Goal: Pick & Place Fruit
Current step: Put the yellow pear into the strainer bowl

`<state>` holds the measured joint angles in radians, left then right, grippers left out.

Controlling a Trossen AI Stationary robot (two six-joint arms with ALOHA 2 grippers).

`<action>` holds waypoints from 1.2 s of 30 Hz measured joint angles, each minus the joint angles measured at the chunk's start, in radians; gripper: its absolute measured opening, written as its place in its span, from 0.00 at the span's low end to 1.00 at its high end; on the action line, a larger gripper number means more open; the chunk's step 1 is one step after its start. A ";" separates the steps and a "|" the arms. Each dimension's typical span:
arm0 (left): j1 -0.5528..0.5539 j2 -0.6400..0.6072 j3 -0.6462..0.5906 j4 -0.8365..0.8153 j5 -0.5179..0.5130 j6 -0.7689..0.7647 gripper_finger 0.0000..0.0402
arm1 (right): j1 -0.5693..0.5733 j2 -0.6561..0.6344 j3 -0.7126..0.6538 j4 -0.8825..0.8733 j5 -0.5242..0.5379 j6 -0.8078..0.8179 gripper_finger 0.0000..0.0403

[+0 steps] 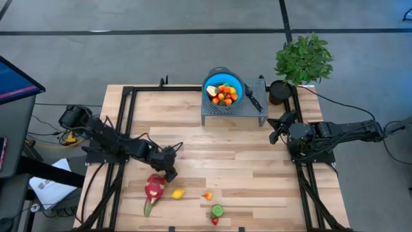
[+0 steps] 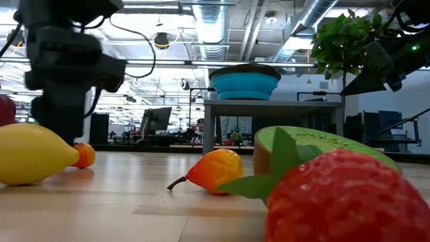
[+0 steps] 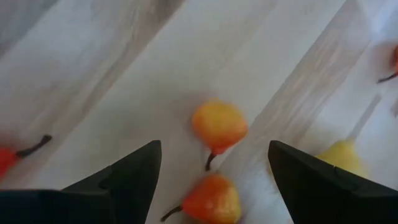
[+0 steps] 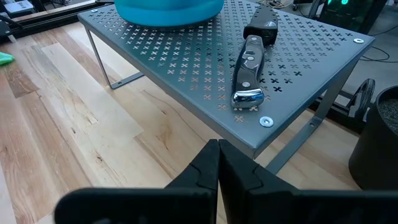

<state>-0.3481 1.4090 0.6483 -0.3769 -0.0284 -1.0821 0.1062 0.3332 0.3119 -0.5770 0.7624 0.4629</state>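
My left gripper picks up a small orange-yellow fruit by its rounded body (image 3: 220,125) next, to add the fruit to the blue bowl.
My left gripper (image 1: 169,171) stands open over the near left of the table, pointing steeply down, just beyond the pink-red dragon fruit (image 1: 153,188) and the yellow lemon (image 1: 177,193). In the left wrist view, two small orange-yellow fruits with stems (image 3: 219,124) (image 3: 211,199) lie on the wood between its spread fingers (image 3: 214,180), touching neither finger. A small orange fruit (image 1: 207,195), a green kiwi half (image 1: 217,210) and a strawberry (image 1: 215,220) lie nearer the front edge. My right gripper (image 4: 218,163) waits shut at the far right, short of the grey stand.
A blue bowl (image 1: 224,87) filled with small fruits stands on a grey perforated stand (image 1: 209,111) at the far middle, with a black-handled knife (image 4: 249,68) beside it. A potted plant (image 1: 302,58) stands at the far right corner. Bare wood lies mid-table.
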 joint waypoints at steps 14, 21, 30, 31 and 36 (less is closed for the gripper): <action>-0.032 0.021 -0.050 0.124 -0.077 0.002 0.72 | 0.000 0.000 0.000 0.000 0.001 0.000 0.00; -0.034 0.108 -0.045 0.181 -0.088 0.004 0.72 | 0.000 0.000 0.000 0.000 0.002 0.000 0.00; -0.033 0.089 -0.048 0.194 -0.077 0.011 0.70 | 0.000 0.000 0.000 0.000 0.002 0.000 0.00; -0.033 0.089 -0.048 0.193 -0.077 0.011 0.69 | 0.000 0.000 0.000 0.000 0.002 0.000 0.00; -0.033 0.089 -0.048 0.185 -0.077 0.011 0.59 | 0.000 0.000 0.000 0.000 0.002 0.000 0.00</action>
<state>-0.3809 1.4979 0.5998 -0.1921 -0.1051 -1.0706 0.1066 0.3333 0.3119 -0.5766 0.7639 0.4629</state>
